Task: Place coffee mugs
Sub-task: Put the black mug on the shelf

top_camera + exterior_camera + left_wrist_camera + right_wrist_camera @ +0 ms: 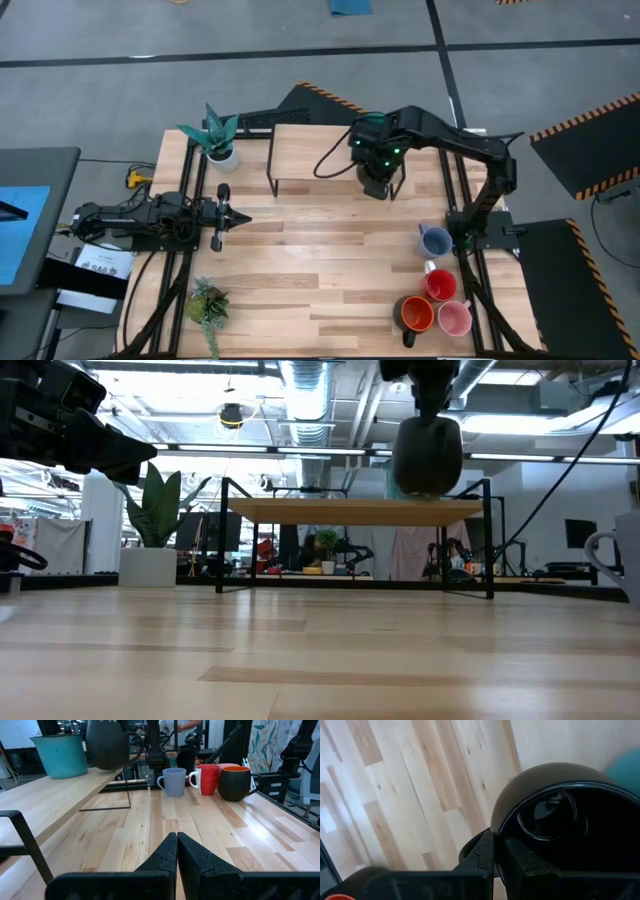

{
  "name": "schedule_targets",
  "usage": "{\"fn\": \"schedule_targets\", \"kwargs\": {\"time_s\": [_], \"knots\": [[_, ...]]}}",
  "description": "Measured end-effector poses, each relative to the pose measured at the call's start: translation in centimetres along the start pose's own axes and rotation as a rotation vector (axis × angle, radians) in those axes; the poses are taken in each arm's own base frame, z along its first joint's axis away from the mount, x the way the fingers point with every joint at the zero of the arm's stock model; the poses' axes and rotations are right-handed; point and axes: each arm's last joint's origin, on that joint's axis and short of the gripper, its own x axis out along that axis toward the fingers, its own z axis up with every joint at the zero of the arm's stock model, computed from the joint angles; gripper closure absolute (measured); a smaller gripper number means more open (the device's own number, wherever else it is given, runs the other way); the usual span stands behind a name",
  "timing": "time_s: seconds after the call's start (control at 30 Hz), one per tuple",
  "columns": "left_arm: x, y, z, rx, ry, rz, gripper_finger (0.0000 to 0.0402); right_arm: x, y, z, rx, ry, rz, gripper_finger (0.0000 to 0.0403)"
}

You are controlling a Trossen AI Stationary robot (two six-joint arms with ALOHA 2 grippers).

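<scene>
The black mug (pixel 373 184) hangs out at the shelf's near edge, so my right gripper needs to move it farther over the shelf before releasing.
My right gripper (pixel 378 170) reaches over the low wooden shelf (pixel 300 150) and is shut on the black mug (pixel 428 455), also seen in the left wrist view (pixel 107 744). The teal mug (pixel 62 755) stands on the shelf beside it. Grey-blue (pixel 435 240), red (pixel 440 284), orange-lined dark (pixel 415 314) and pink (pixel 455 318) mugs stand on the table near its right edge. My left gripper (pixel 222 212) waits shut over the table's left part. My right gripper (pixel 498 845) holds the black mug by its rim (pixel 496 827), right beside the handle (pixel 470 851), one finger inside and one outside. It comes from above, pointing down. The mug hangs upright at the shelf's near edge; whether its base touches the shelf top I cannot tell.
A white plant pot (pixel 222 152) stands at the shelf's left end, and a small green plant (pixel 207 303) lies near the table's near-left corner. Bare wood (pixel 320 260) spans the table's middle. The shelf's black legs (pixel 220 535) stand on the table.
</scene>
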Motion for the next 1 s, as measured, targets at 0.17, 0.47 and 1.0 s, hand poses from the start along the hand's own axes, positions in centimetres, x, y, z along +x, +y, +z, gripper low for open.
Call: {"fn": "schedule_targets", "kwargs": {"time_s": [0.17, 0.47, 1.0], "knots": [[0.0, 0.0, 0.0, 0.0, 0.0, 0.0, 0.0402, 1.2, -0.6, 0.9, -0.008, 0.029, 0.0, 0.0368], [0.0, 0.0, 0.0, 0.0, 0.0, 0.0, 0.0401, 0.5, -1.4, 0.5, 0.023, 0.015, -0.001, 0.0367], [0.0, 0.0, 0.0, 0.0, 0.0, 0.0, 0.0401, 0.5, -2.6, 0.5, 0.064, 0.012, -0.017, 0.0358]]}}
